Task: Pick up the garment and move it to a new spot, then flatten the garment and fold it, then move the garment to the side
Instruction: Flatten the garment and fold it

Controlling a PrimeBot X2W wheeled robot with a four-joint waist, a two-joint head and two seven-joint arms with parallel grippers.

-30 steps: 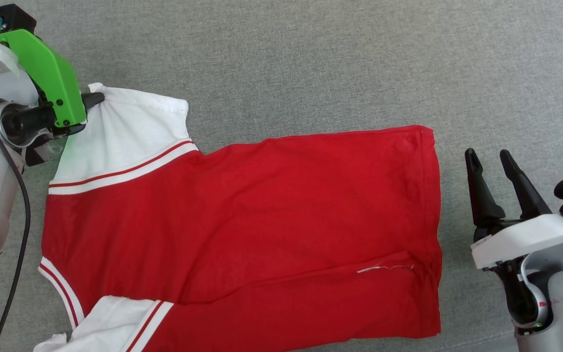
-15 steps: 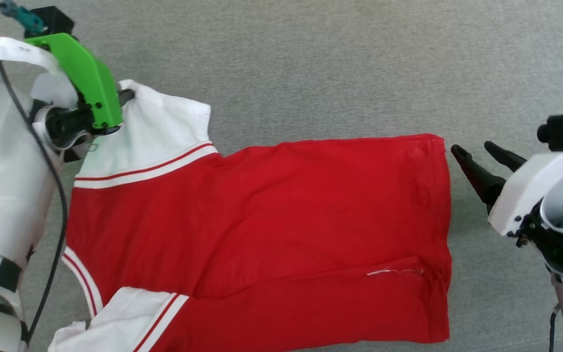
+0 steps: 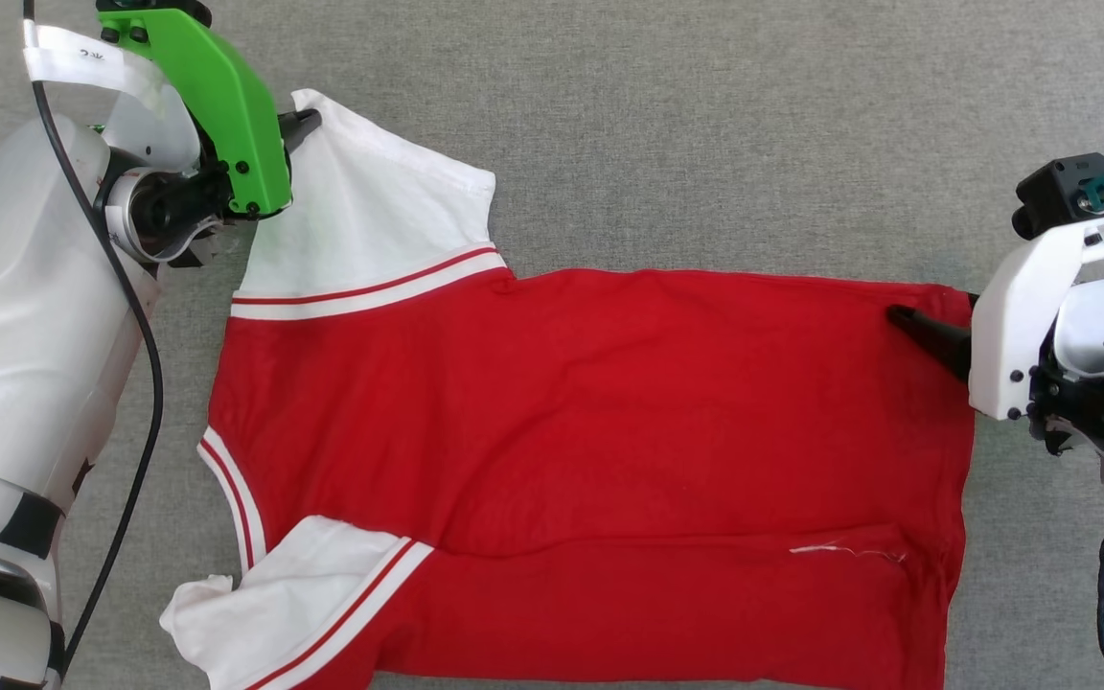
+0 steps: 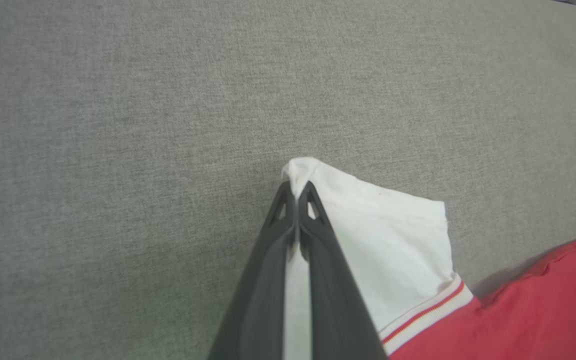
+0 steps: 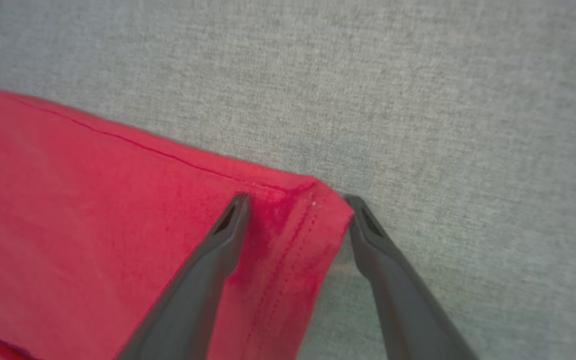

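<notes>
My right gripper grabs the garment by its red hem corner with the stitched seam (image 3: 948, 301) (image 5: 320, 201) next, to fold and move the garment.
The garment (image 3: 590, 402), red with white sleeves and red-white striped trim, lies spread on the grey fabric surface with its plain side up. My left gripper (image 3: 308, 120) is at the upper left, shut on the tip of the far white sleeve (image 4: 393, 240). In the left wrist view the left gripper (image 4: 296, 192) has a fold of white cloth pinched between its tips. My right gripper (image 3: 916, 321) reaches in from the right at the garment's far hem corner. In the right wrist view the right gripper (image 5: 298, 202) is open, with one finger over the red cloth (image 5: 93, 200) and the other just past its edge.
The grey fabric surface (image 3: 705, 125) extends beyond the garment at the top and on both sides. A black cable (image 3: 145, 383) hangs along my left arm near the garment's collar side. The near sleeve (image 3: 264, 604) lies folded at the lower left.
The head camera has shifted. My right gripper has turned and moved in from beside the hem to straddle its far corner. The left gripper still grips the sleeve tip.
</notes>
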